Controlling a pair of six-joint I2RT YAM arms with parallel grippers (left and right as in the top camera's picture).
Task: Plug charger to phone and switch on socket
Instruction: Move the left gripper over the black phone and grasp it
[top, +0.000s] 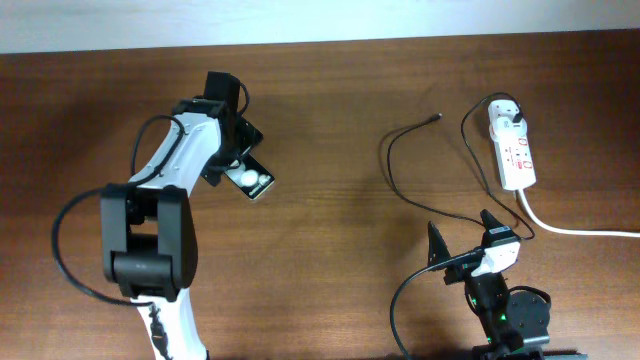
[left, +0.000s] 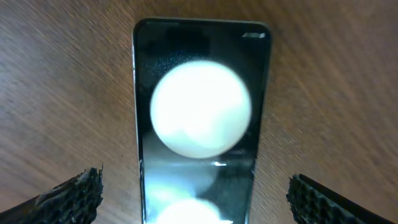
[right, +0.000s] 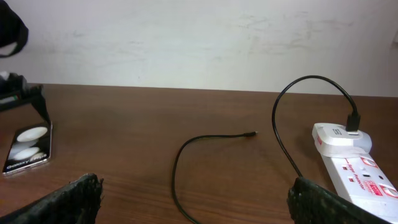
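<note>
I will next use my left gripper to grab the phone (top: 252, 179) across its long side edges. One end then stays free to hand over to my right gripper.
The black phone (top: 252, 179) lies flat on the table at the left, with two white discs displayed on its screen. My left gripper (top: 232, 160) hovers right over it, open, its fingers on either side of the phone (left: 199, 124) and not touching it. The black charger cable (top: 392, 160) loops across the table's right half, its free plug tip (top: 438, 116) lying apart. Its white adapter (top: 507, 116) sits in the white socket strip (top: 513, 152). My right gripper (top: 462, 238) is open and empty near the front edge, with the cable (right: 186, 155) lying on the table ahead of it.
The strip's thick white cord (top: 580, 228) runs off to the right edge. A pale wall (right: 199, 37) stands behind the table's far edge. Bare wood lies between the phone and the cable.
</note>
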